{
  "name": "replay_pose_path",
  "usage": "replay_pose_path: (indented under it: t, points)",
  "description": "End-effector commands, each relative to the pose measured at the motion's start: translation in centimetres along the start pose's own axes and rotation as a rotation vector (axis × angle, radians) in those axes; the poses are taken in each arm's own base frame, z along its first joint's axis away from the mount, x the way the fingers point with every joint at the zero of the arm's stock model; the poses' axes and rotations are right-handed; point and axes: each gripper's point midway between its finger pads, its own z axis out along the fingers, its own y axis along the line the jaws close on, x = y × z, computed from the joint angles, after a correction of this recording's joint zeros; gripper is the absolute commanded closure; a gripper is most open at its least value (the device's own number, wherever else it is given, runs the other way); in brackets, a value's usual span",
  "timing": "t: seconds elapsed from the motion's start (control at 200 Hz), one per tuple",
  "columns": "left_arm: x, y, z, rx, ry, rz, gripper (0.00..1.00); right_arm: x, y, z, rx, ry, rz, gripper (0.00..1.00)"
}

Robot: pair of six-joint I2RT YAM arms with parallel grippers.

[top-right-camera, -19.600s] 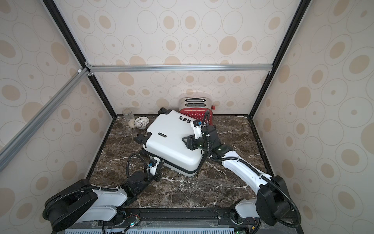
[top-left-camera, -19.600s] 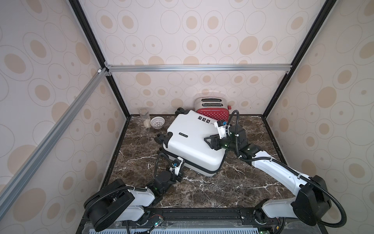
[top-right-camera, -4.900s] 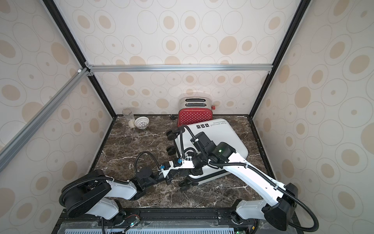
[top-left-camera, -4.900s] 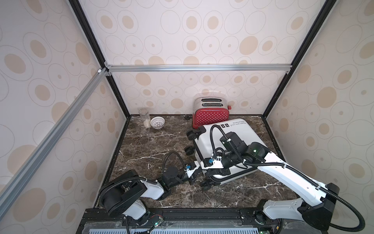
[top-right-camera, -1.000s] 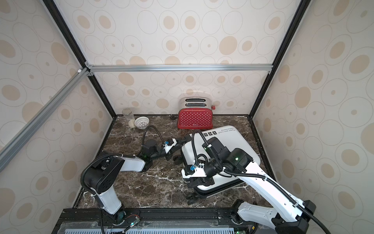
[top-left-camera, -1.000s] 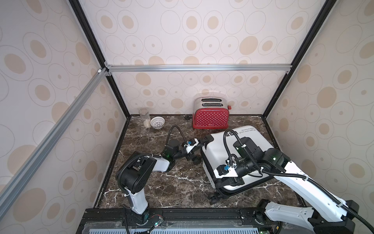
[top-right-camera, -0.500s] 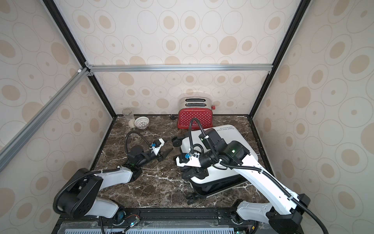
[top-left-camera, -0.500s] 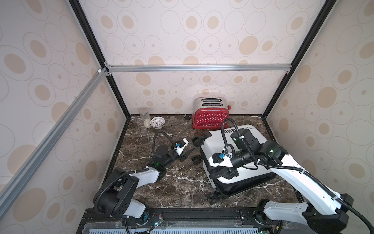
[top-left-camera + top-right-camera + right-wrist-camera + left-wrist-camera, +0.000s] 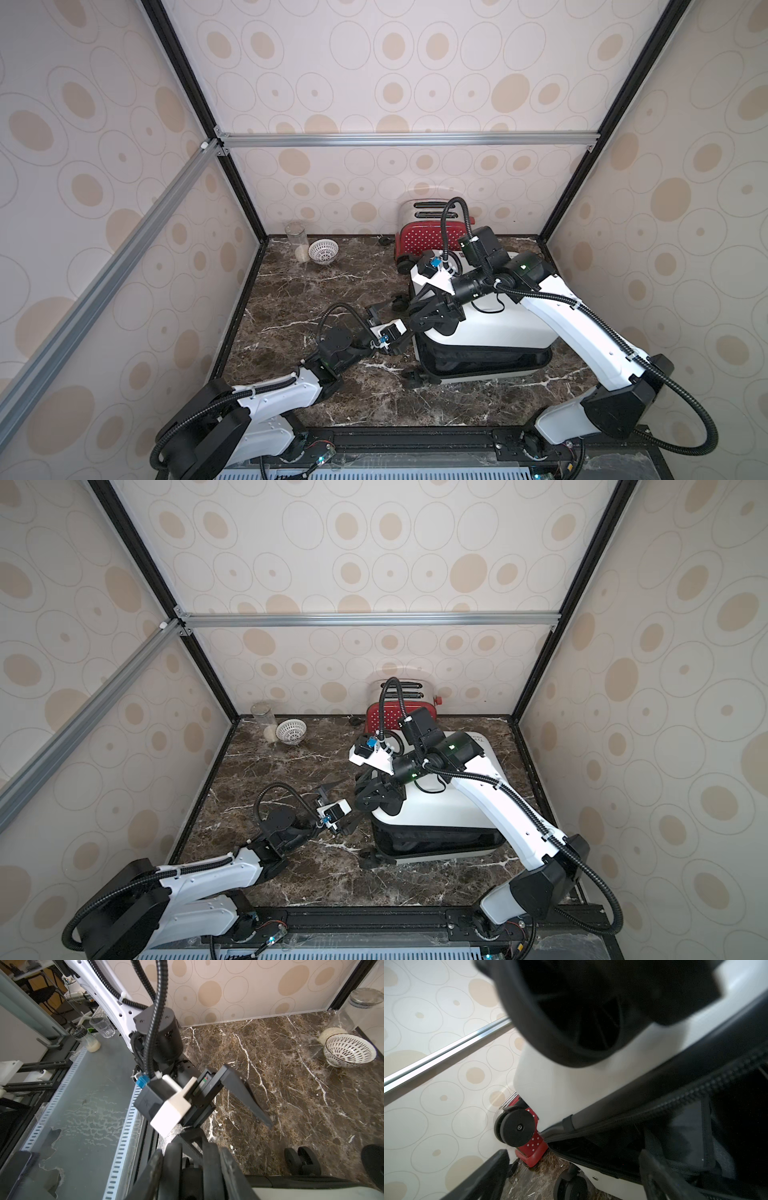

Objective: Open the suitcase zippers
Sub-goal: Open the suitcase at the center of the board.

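Observation:
My left gripper next needs to grab the zippered edge of the upper shell on the wheel side. That will free my right gripper from the wheel to open the suitcase (image 9: 490,332).
The white suitcase (image 9: 490,332) (image 9: 436,812) lies flat at the right of the marble table. Its upper shell is raised, so a black gap of lining (image 9: 478,357) shows along the front. My right gripper (image 9: 432,322) (image 9: 192,1167) is shut on a black wheel at the case's left corner. My left gripper (image 9: 388,330) (image 9: 571,1180) stands open just left of that corner, holding nothing. Its wrist view looks into the parted seam, where the black zipper teeth (image 9: 708,1084) run along the shell edge. No zipper pull shows.
A red dotted toaster (image 9: 428,245) stands right behind the suitcase at the back wall. A glass jar (image 9: 296,245) and a small white bowl (image 9: 323,251) sit in the back left corner. Enclosure walls close in on three sides.
My left gripper opened and rose by the case's front left corner. My right gripper rose, and the case turned and shifted to the left and back.

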Motion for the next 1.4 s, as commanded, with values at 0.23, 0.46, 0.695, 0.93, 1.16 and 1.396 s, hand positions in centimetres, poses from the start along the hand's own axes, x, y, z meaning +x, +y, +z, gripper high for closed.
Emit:
replay_pose_path:
  t: [0.23,0.46,0.695,0.93,1.16,1.396]
  points:
    - [-4.4,1.6,1.3,-0.169,-0.226,0.024,0.17,-7.0,3.4,-2.5,-0.152,-0.256,-0.182,1.00]
    - [-6.1,1.5,1.6,-0.213,-0.339,0.006,0.56,-7.0,3.4,-3.0,-0.151,-0.268,-0.170,1.00]
    - [-6.9,2.3,1.0,-0.298,-0.395,-0.008,1.00,-6.7,3.4,-3.8,-0.133,-0.286,-0.150,1.00]
    - [-6.5,3.0,2.0,-0.258,-0.283,-0.086,1.00,-7.0,0.5,-6.6,0.125,-0.342,-0.077,0.52]
    - [-6.1,5.7,2.5,-0.277,-0.107,-0.232,1.00,-5.9,-2.5,-13.1,0.619,-0.347,0.031,0.29]
    - [-6.1,10.6,2.8,-0.324,0.075,-0.386,1.00,-1.8,-3.9,-20.9,1.117,-0.344,0.164,0.20]
